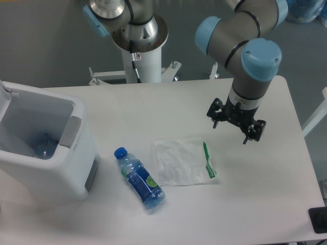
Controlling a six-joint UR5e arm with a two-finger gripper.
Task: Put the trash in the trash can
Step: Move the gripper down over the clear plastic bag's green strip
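I need to grab the clear plastic bag [180,162] by its green edge [208,161] next, so that I can drop the bag into the white trash can.
A flat clear plastic bag [180,162] with a green strip along its right edge lies on the white table near the middle. Left of it, a small clear bottle [139,178] with a blue cap and blue label lies on its side. The white trash can [76,153] stands at the table's left edge, its top uncovered and a grey panel on its right side. My gripper [232,130] hovers above the table just up and right of the bag. It points downward and is open, with nothing between its fingers.
Something bluish and clear shows inside the trash can. The arm's white pedestal [140,53] rises behind the table's far edge. A dark object [319,219] sits off the table's lower right corner.
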